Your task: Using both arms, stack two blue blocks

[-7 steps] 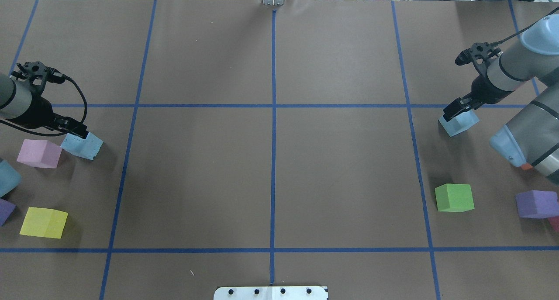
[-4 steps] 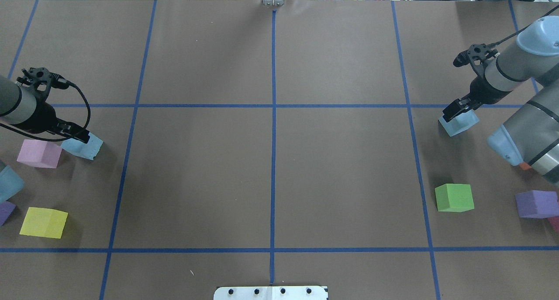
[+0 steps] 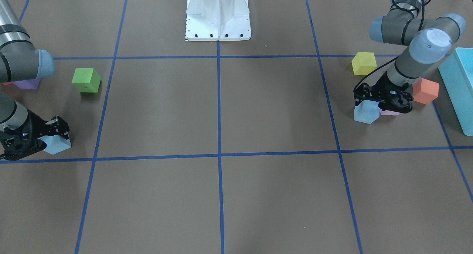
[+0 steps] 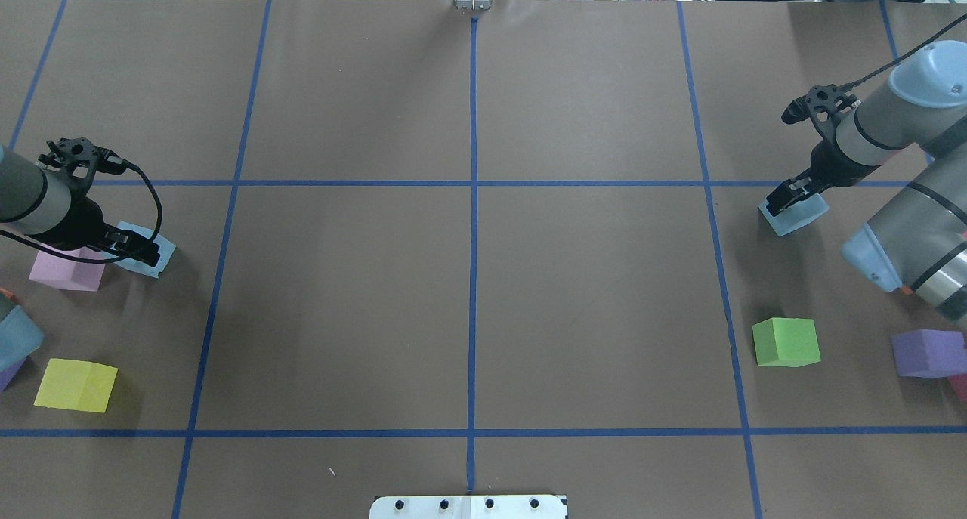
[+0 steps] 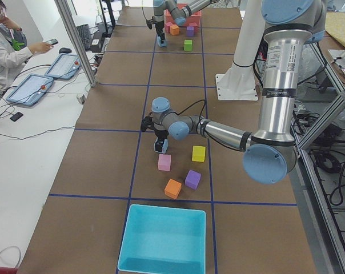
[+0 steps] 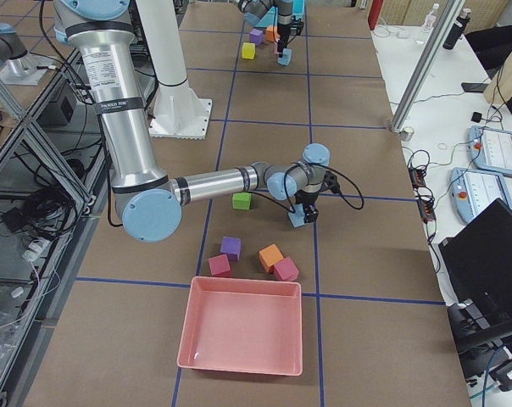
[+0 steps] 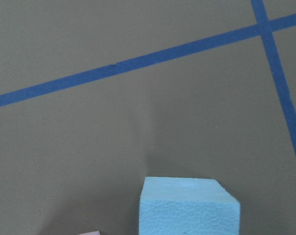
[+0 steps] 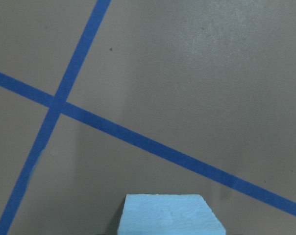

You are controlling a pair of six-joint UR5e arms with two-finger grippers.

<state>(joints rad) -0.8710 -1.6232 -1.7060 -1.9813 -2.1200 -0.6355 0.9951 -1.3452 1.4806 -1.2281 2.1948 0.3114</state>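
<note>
The right gripper grabs this blue block by its opposite sides next, to stack it.
One pale blue block lies at the left beside a pink cube. My left gripper hangs low right over it, jaws apart around its top; the block fills the bottom of the left wrist view. The other blue block lies at the right. My right gripper is down on it the same way, jaws apart; the block shows at the bottom of the right wrist view. In the front view the left gripper covers its block, and the right gripper covers its block. Both blocks rest on the table.
A pink cube touches or nearly touches the left block. A yellow cube, an orange cube and a turquoise bin are on the left side. A green cube and a purple cube lie at the right.
Both grippers have come down onto their blue blocks. The left one also moved over its block towards the front and slightly right. The blocks have not moved.
</note>
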